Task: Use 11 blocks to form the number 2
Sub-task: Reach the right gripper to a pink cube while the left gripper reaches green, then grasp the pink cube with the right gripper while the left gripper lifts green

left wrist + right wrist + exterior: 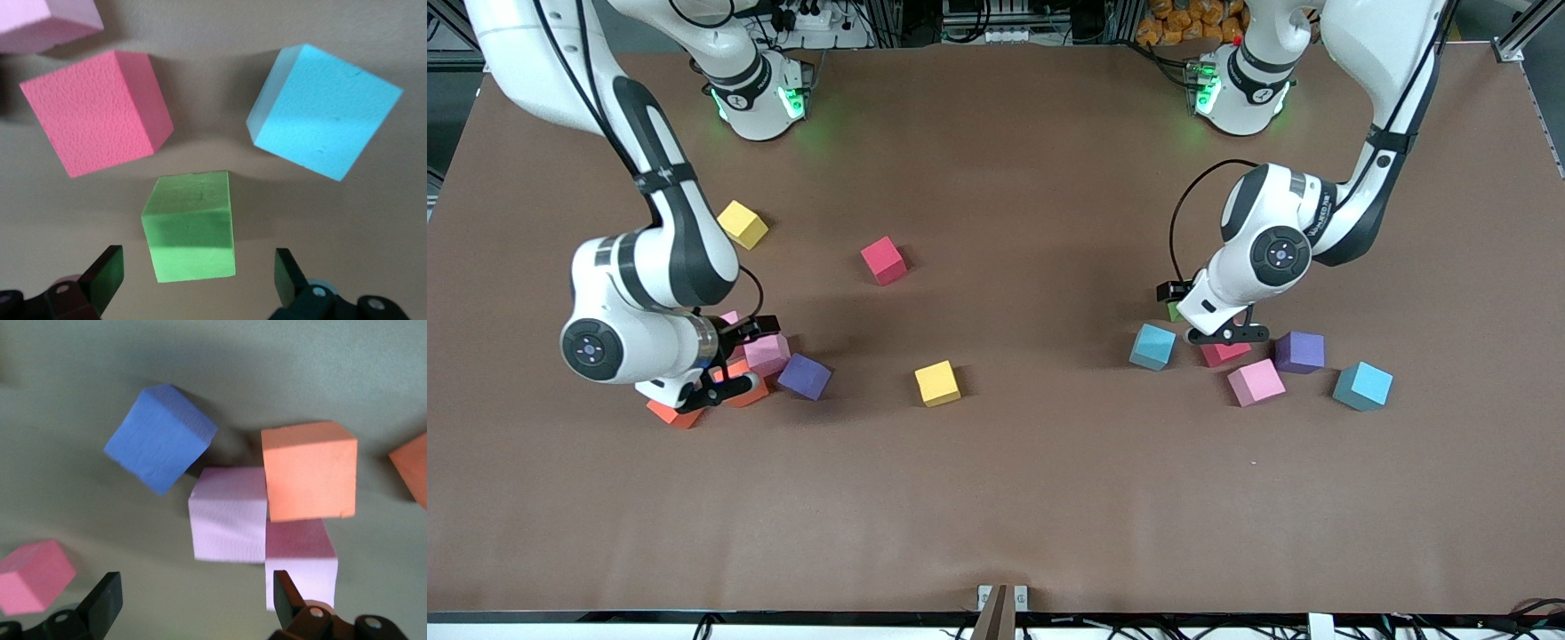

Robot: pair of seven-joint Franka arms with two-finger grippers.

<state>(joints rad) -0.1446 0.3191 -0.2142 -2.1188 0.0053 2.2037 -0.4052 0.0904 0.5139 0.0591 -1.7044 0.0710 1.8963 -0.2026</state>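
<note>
My left gripper should move down about 4 cm toward the green block before it closes. Bare tabletop shows between my fingers and the block, so my fingers would miss it if I closed now.
The blocks lie loose in two clusters, and no number 2 shows. My left gripper point(1227, 336) is open and empty, low over a green block point(190, 230) that lies just ahead of its fingers. A red block point(93, 110) and a light blue block point(323, 110) lie beside the green one. My right gripper point(738, 357) is open and empty over two pink blocks point(227, 523), beside an orange block point(308, 470) and a purple block point(804, 376). The green block point(1175, 311) is mostly hidden under the left wrist in the front view.
Loose cubes between the clusters: a yellow point(937, 383) and a red point(883, 260); another yellow point(742, 223) lies behind the left cluster. A pink point(1256, 382), a purple point(1299, 352) and a light blue point(1362, 385) lie near the left gripper. A second orange point(674, 414) lies by the right gripper.
</note>
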